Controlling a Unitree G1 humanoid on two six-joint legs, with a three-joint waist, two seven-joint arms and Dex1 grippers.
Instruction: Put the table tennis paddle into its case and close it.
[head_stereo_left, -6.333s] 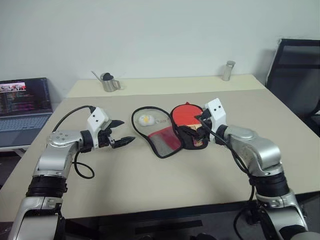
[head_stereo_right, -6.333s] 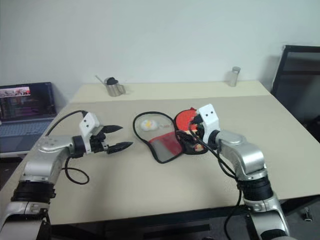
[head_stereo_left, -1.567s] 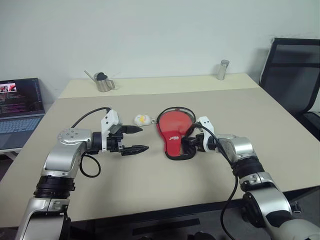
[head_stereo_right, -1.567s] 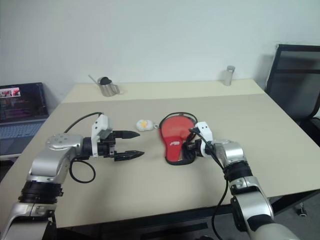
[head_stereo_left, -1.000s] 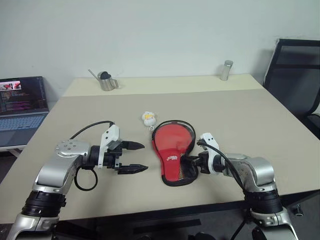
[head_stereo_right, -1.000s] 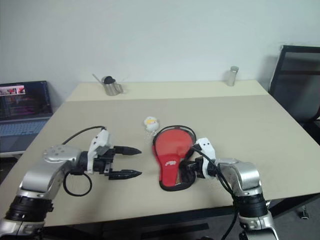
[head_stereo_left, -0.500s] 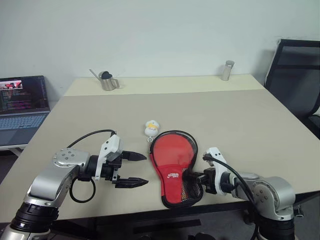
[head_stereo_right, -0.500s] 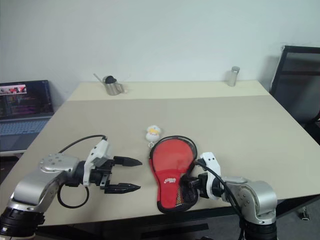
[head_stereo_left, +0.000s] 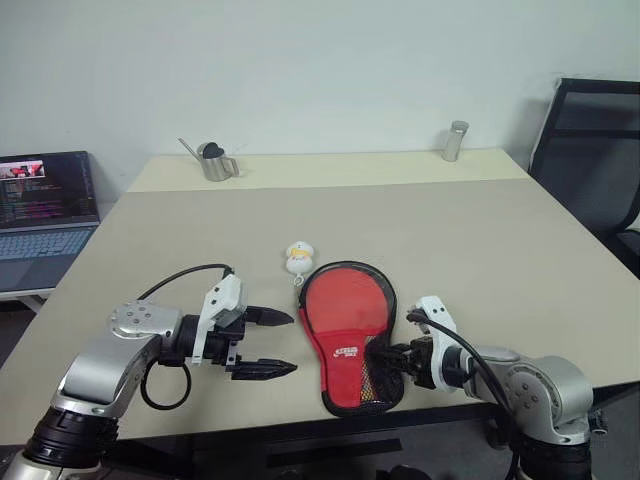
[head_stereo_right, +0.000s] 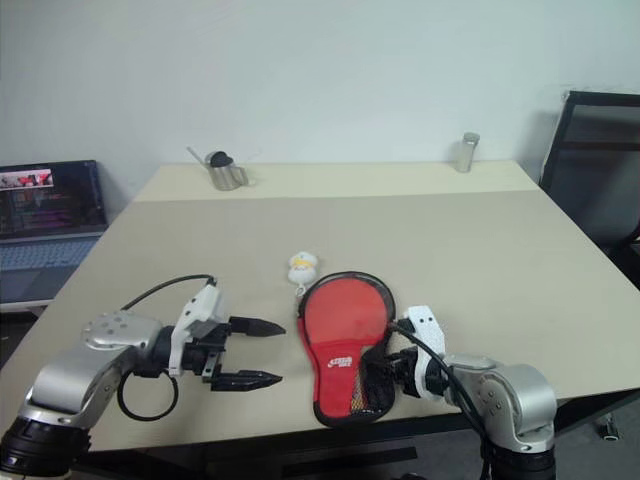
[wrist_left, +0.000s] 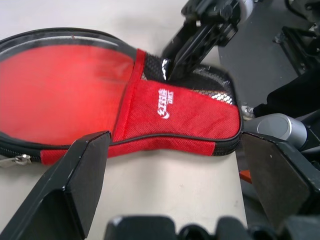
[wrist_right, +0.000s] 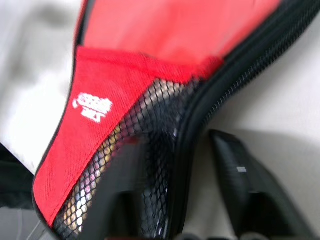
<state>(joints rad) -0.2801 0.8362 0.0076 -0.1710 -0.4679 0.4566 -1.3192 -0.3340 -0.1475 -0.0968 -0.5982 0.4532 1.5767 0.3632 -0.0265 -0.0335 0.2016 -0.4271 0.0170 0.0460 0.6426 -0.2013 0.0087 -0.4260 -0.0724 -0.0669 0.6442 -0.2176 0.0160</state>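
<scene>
The case's zipper (head_stereo_left: 305, 300) needs to be pulled closed, so the left gripper should next grab the plush charm by its white body (head_stereo_left: 299, 262).
The case (head_stereo_left: 345, 320) lies flat near the table's front edge, not yet zipped shut, red side up with its white logo and mesh pocket. The table tennis paddle is inside, its red face showing through the case's clear window. My right gripper (head_stereo_left: 386, 358) is at the case's narrow mesh end. In the right wrist view its fingers (wrist_right: 240, 175) stand apart, astride the black zipper rim of the case (wrist_right: 150, 30). My left gripper (head_stereo_left: 288, 343) hovers open just left of the case, pointing at it with nothing between its fingers. In the left wrist view the case (wrist_left: 75, 85) lies a short way beyond them.
A small white-and-yellow charm (head_stereo_left: 297, 258) lies just beyond the case's round end. At the table's far side stand a metal pot (head_stereo_left: 212, 163) and a metal cylinder (head_stereo_left: 455, 141). A laptop (head_stereo_left: 45, 200) sits off to the left and a black chair (head_stereo_left: 590, 130) at the right.
My right arm has drawn back a little toward the table's front edge, and its fingers have come apart at the case's narrow end. The left gripper stays open but has also moved toward the front edge.
</scene>
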